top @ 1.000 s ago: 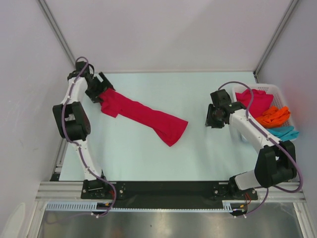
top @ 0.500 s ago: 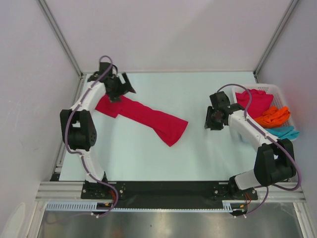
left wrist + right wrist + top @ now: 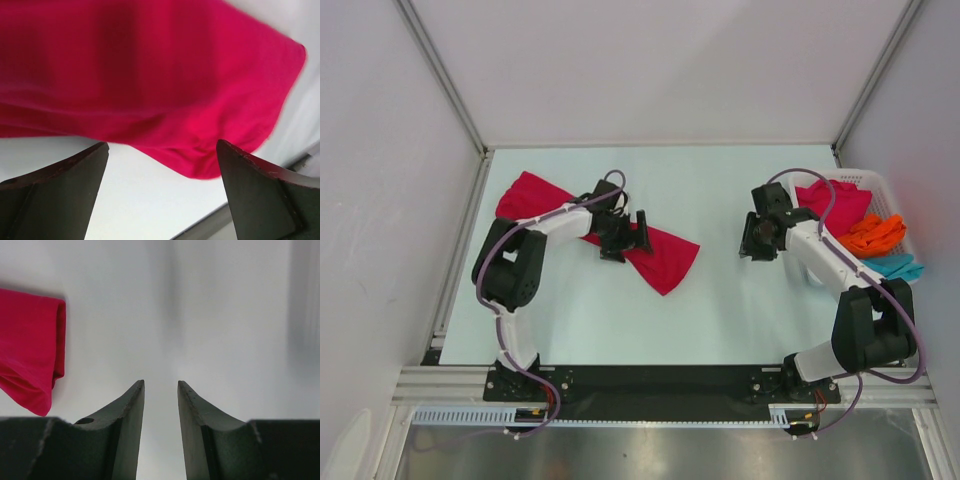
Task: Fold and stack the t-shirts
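My left gripper pinches the crimson red t-shirt's near edge (image 3: 652, 281) (image 3: 172, 161) by its mid-table end next, to draw the t-shirt nearer for folding.
A crimson red t-shirt (image 3: 665, 260) lies stretched in a long band on the table, from the far left to the middle. My left gripper (image 3: 628, 240) is wide open just above the band's right half; in the left wrist view the red cloth (image 3: 150, 75) fills the top, and nothing is between the gripper's (image 3: 163, 144) fingers (image 3: 55, 195). My right gripper (image 3: 757, 240) hovers over bare table left of the basket, its jaws a narrow gap apart and empty (image 3: 160, 382). The shirt's end shows at the left of the right wrist view (image 3: 30, 340).
A white slatted basket (image 3: 868, 177) at the right edge holds a crimson shirt (image 3: 835, 205), an orange shirt (image 3: 870, 235) and a teal shirt (image 3: 898, 266). Metal frame posts and white walls enclose the pale table (image 3: 720, 310).
My left gripper moved away from the shirt's far-left end and swept right along the band to its middle. That end now lies spread on the table. The right arm barely moved.
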Controlling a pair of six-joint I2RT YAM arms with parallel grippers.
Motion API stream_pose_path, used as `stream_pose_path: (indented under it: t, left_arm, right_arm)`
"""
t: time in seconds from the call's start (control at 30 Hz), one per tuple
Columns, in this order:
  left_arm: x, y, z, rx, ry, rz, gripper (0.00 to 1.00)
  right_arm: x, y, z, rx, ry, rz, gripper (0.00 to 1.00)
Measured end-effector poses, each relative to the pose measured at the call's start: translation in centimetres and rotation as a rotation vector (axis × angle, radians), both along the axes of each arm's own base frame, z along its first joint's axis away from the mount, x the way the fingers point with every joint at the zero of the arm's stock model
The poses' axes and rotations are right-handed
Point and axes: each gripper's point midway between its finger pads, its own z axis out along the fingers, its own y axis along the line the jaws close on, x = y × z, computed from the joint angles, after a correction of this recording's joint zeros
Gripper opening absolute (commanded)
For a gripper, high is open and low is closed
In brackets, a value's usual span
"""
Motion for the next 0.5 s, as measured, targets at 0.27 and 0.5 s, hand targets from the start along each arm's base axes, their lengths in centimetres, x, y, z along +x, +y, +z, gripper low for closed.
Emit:
stream_pose_path:
  t: [0.27, 0.5]
  left_arm:
    - [-3.2, -1.8, -0.4, -0.057, -0.030, -0.029, 1.00]
    - [-3.1, -4.1, -0.3, -0.119, -0.076, -0.027, 0.97]
  right_arm:
    - [0.0, 0.1, -0.2, 0.004, -0.001, 0.002, 0.39]
    - [0.0, 0.1, -0.2, 0.003, -0.003, 0.004, 0.39]
